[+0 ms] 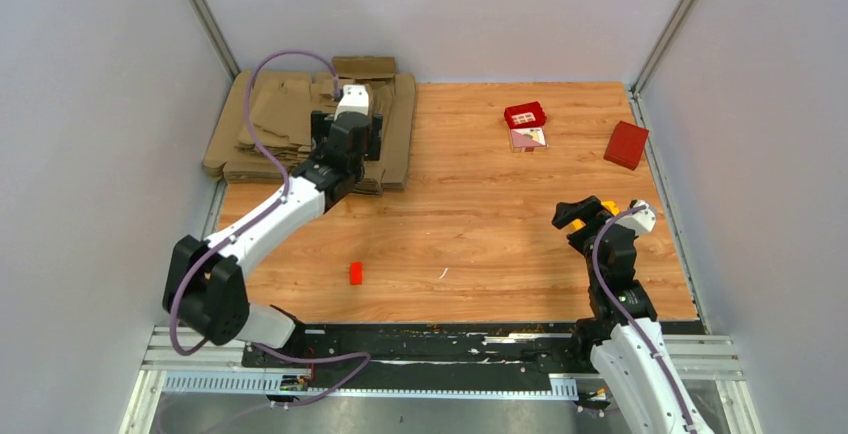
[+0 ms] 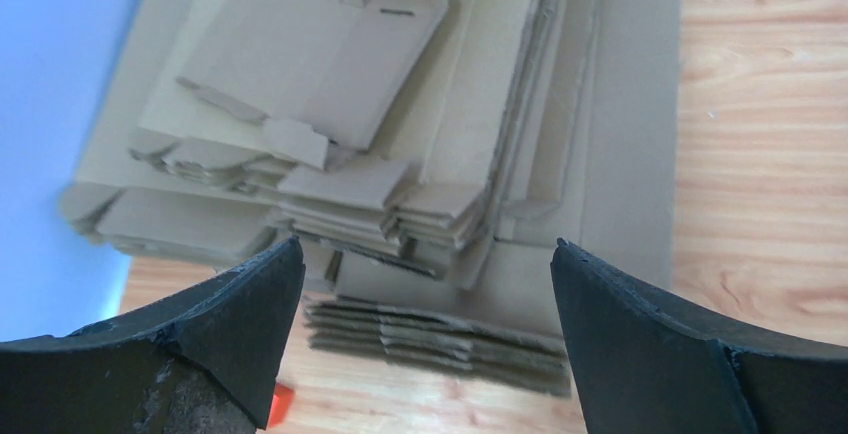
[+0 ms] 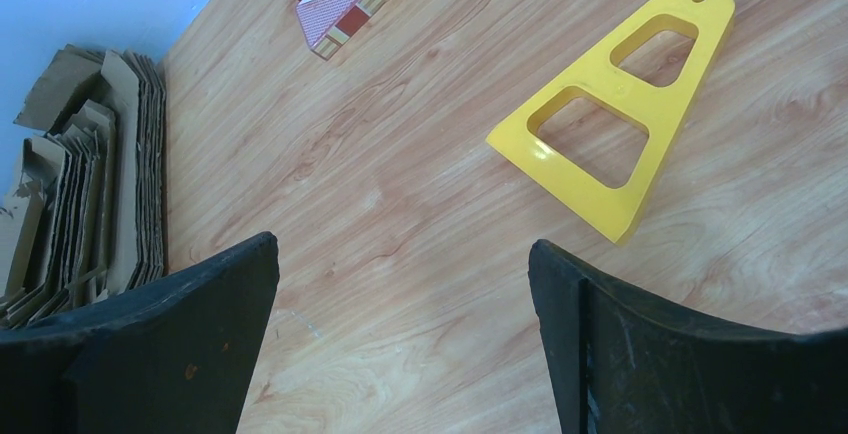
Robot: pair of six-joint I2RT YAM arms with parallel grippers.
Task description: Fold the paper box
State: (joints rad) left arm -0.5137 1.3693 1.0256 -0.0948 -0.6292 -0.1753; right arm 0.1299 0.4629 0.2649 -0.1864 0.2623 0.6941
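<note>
My left gripper pinches the top cardboard blank by its free edge facing the open wood next, to lay the blank out flat for folding.
My left gripper [image 1: 347, 139] hangs open and empty over the near part of a big pile of flat brown cardboard blanks [image 1: 290, 124] at the back left. In the left wrist view its black fingers [image 2: 250, 314] stand wide apart, and the gripper [image 2: 428, 284] frames the pile's [image 2: 400, 134] stacked near edge. I cannot pick out a single paper box apart from the pile. My right gripper [image 1: 590, 219] is open and empty over bare wood at the right front; in its wrist view the gripper [image 3: 405, 284] has only table between the jaws.
A yellow triangular frame [image 3: 620, 104] lies flat by my right gripper. A red box [image 1: 626, 144] sits at the back right, and a small red tray [image 1: 525, 114] with a card box [image 1: 528, 138] at the back middle. A small red block [image 1: 355, 272] lies at the front. Grey walls stand close on the sides.
</note>
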